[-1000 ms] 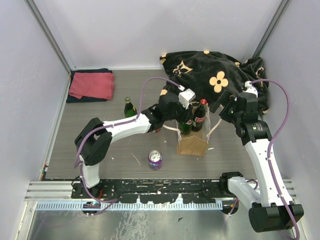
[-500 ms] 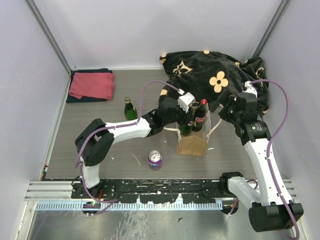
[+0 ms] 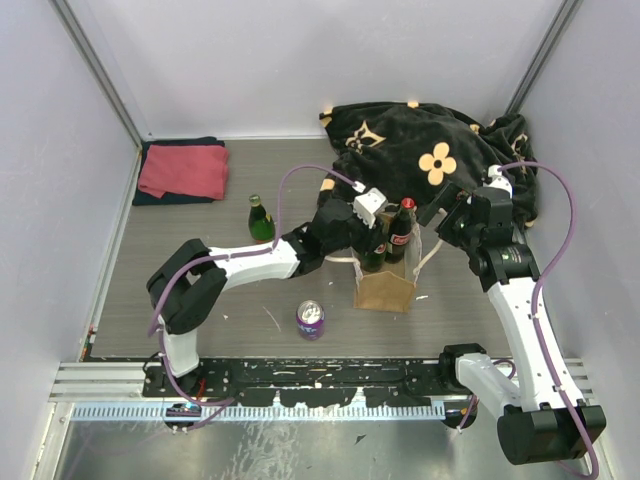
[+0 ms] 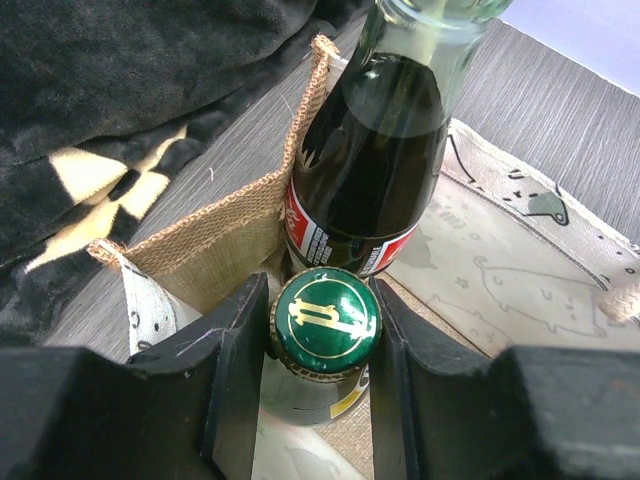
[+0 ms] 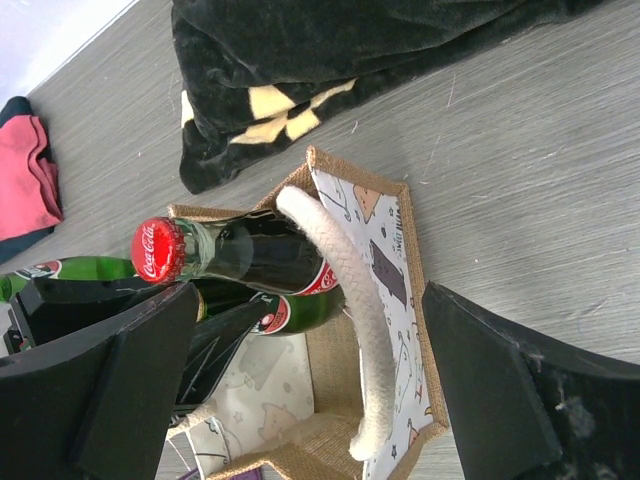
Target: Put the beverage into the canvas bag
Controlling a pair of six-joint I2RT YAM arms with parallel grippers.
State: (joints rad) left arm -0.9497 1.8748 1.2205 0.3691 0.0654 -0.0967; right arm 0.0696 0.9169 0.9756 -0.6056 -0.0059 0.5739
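I need to open my left gripper, as the green bottle stands upright inside the bag (image 3: 385, 288) and would stay standing close beside the cola bottle.
The canvas bag (image 3: 385, 288) stands upright mid-table, open at the top, with a cola bottle (image 3: 402, 226) with a red cap inside. My left gripper (image 3: 374, 238) is shut on the cap of a green beverage bottle (image 4: 325, 318), which stands inside the bag (image 4: 228, 232) next to the cola bottle (image 4: 368, 150). My right gripper (image 3: 447, 215) is wide open beside the bag's right side. In its wrist view its fingers (image 5: 115, 385) straddle the bag (image 5: 400, 260) and a cream rope handle (image 5: 345, 290) without touching. The green bottle (image 5: 305, 312) lies under the cola bottle (image 5: 230, 252) there.
A second green bottle (image 3: 260, 218) stands left of the bag. A purple can (image 3: 310, 319) stands in front. A black flower-patterned blanket (image 3: 430, 150) lies behind the bag. A red towel (image 3: 183, 170) lies at the far left.
My left gripper has come down and slightly nearer with the green bottle, sinking it deeper into the bag. The right arm has hardly moved.
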